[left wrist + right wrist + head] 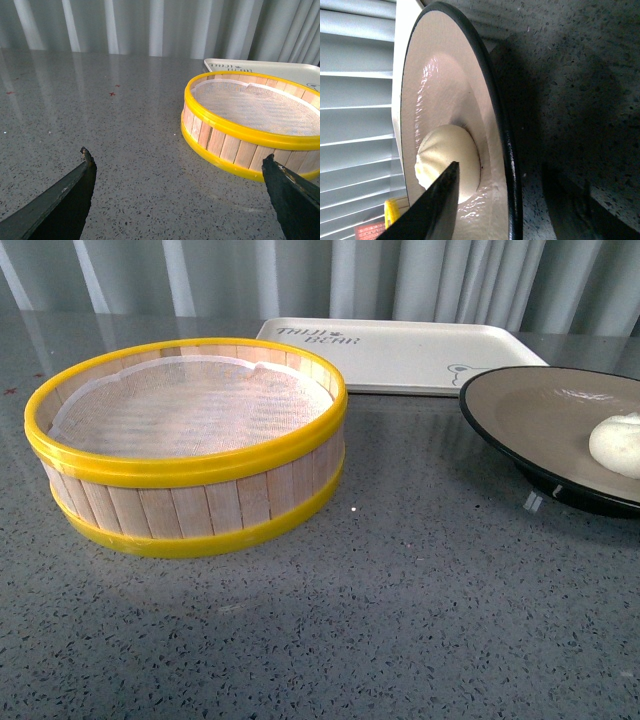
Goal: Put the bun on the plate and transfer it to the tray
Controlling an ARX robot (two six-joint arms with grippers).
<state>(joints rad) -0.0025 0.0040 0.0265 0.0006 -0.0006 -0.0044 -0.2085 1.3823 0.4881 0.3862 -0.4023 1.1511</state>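
I need to carry the bun over to the cream tray, so I should grab the plate by its black rim with my right gripper next.
The white bun lies on the black-rimmed beige plate at the right edge of the front view. The cream tray lies behind, empty, just beyond the plate's far rim. Neither gripper shows in the front view. In the right wrist view the bun sits inside the plate. My right gripper is open at the plate's rim, with one finger over the bun and the other blurred outside the rim. My left gripper is open and empty above bare table.
A round wooden steamer basket with yellow rims stands left of centre, empty, lined with white cloth. It is close beside my left gripper. The tray's corner shows behind it. Grey speckled table, curtain at the back.
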